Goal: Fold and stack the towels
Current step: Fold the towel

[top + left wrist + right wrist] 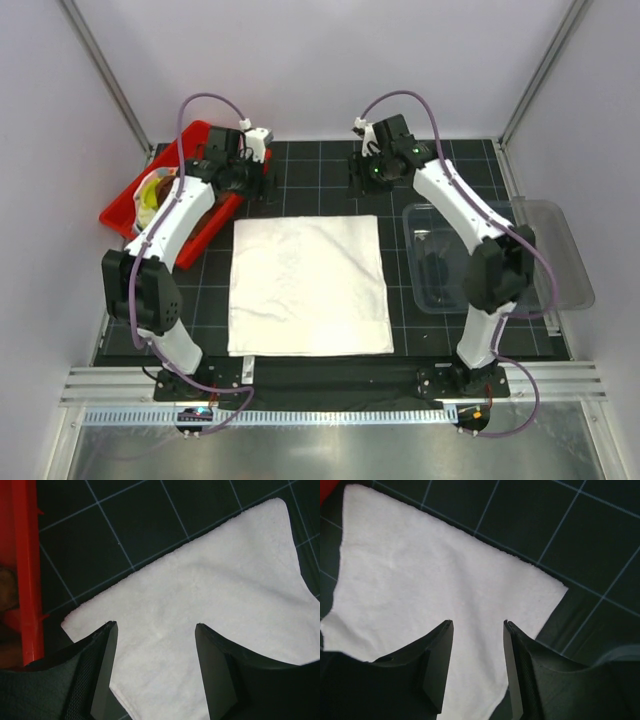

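Note:
I should next pinch the white towel with my right gripper at its far corner, opposite my left gripper's corner, so that it folds in half evenly.
A large white towel lies spread flat on the black grid mat in the middle. My left gripper hovers over its far left corner, open, with only white towel showing between the fingers. Over the far right corner my right gripper also stands open and empty, the white towel below its jaws. A yellow-green towel and a brown one lie in the red tray, partly hidden by my left arm.
The red tray sits at the far left, its rim close beside my left gripper. A clear plastic bin stands at the right, behind my right arm. White walls enclose the mat on three sides.

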{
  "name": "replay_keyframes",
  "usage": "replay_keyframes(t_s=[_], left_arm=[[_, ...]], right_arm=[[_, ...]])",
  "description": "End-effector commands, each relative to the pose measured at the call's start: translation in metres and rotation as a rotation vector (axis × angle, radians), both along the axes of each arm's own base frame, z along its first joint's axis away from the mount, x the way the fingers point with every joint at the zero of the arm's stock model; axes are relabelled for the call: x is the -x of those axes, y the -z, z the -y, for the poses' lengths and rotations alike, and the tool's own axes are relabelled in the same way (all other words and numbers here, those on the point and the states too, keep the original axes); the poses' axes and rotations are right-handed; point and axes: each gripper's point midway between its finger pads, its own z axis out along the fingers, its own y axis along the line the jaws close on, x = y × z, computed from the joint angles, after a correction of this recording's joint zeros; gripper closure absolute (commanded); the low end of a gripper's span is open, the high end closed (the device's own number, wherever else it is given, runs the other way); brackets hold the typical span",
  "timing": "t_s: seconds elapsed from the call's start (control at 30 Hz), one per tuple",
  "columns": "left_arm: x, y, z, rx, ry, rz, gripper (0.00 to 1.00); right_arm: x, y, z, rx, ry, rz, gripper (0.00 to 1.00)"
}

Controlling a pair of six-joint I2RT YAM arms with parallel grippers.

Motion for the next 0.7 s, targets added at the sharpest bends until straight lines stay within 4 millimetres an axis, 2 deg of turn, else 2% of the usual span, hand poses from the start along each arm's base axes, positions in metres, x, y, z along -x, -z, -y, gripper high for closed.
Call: replay_keyframes(t_s=[0.0, 0.07, 0.1, 0.17, 0.2, 0.23, 0.27, 0.3, 0.33, 0.37, 0.47, 0.53, 0.57, 0.67], left_arm=[[-0.001, 0.005, 0.005, -0.028, 0.151, 0.008, 0.33], [-0.004, 0.002, 0.007, -0.022, 0.168, 0.018, 0.34], [-0.005, 0.002, 0.009, -0.012, 0.180, 0.019, 0.34], [-0.008, 0.004, 0.010, -0.018, 0.199, 0.028, 0.34], [-0.009, 0.004, 0.009, -0.023, 0.204, 0.034, 0.34], [-0.011, 0.009, 0.008, -0.031, 0.211, 0.028, 0.34], [-0.015, 0.008, 0.006, -0.046, 0.222, 0.042, 0.34], [-0.015, 0.010, 0.005, -0.055, 0.227, 0.037, 0.34], [-0.018, 0.012, 0.002, -0.074, 0.222, 0.034, 0.34], [-0.024, 0.013, -0.001, -0.082, 0.224, 0.035, 0.34], [-0.030, 0.024, -0.003, -0.092, 0.221, 0.003, 0.34], [-0.034, 0.025, -0.004, -0.099, 0.222, 0.001, 0.35], [-0.035, 0.032, -0.005, -0.101, 0.221, -0.017, 0.35], [-0.034, 0.041, -0.006, -0.107, 0.223, -0.037, 0.35]], right_arm=[[-0.006, 0.020, 0.004, 0.090, -0.259, -0.028, 0.48], [-0.025, 0.026, 0.014, 0.100, -0.275, -0.020, 0.45], [-0.024, 0.030, 0.014, 0.077, -0.306, -0.047, 0.44], [-0.043, 0.048, 0.026, 0.101, -0.321, -0.071, 0.43], [-0.039, 0.058, 0.030, 0.109, -0.335, -0.125, 0.43], [-0.047, 0.070, 0.032, 0.118, -0.340, -0.146, 0.43], [-0.043, 0.081, 0.038, 0.133, -0.348, -0.195, 0.44], [-0.047, 0.086, 0.045, 0.146, -0.359, -0.205, 0.45], [-0.053, 0.083, 0.046, 0.144, -0.368, -0.193, 0.46], [-0.051, 0.097, 0.048, 0.149, -0.376, -0.235, 0.47], [-0.058, 0.110, 0.057, 0.187, -0.384, -0.236, 0.48], [-0.061, 0.118, 0.065, 0.220, -0.386, -0.240, 0.46], [-0.058, 0.127, 0.068, 0.227, -0.391, -0.271, 0.46], [-0.057, 0.130, 0.066, 0.193, -0.413, -0.288, 0.45]])
